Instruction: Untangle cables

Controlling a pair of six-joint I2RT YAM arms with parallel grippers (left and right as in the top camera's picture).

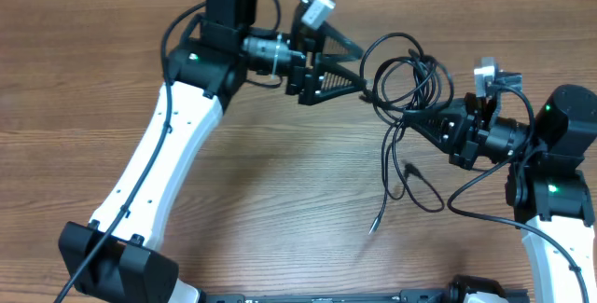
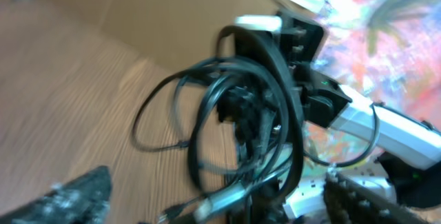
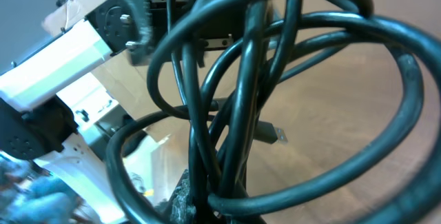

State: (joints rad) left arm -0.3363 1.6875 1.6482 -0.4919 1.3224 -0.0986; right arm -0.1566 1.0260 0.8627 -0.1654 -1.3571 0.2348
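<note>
I should lower the cables about 6 cm with my right gripper and bring them deeper into my left gripper's open fingers before my right gripper releases them, because their loops reach only the ends of those fingers.
The cables [image 1: 408, 77] are thin black cords bunched in loose loops just right of the table's middle. Their tails trail toward the front, ending in a small plug [image 1: 373, 228]. My right gripper [image 1: 417, 115] is shut on the clump's lower right side. In the right wrist view the cables [image 3: 241, 100] fill the frame, and my right gripper [image 3: 207, 203] pinches several strands at the bottom. My left gripper [image 1: 362, 72] stands open just left of the loops. In the left wrist view its fingers [image 2: 76, 196] sit wide apart with the cables [image 2: 227, 114] ahead of them.
The wooden table [image 1: 280, 200] lies below the hanging cable tails at front right. My left arm's white link [image 1: 168, 154] crosses the left side. A cardboard wall [image 2: 172, 17] shows behind the table in the left wrist view.
</note>
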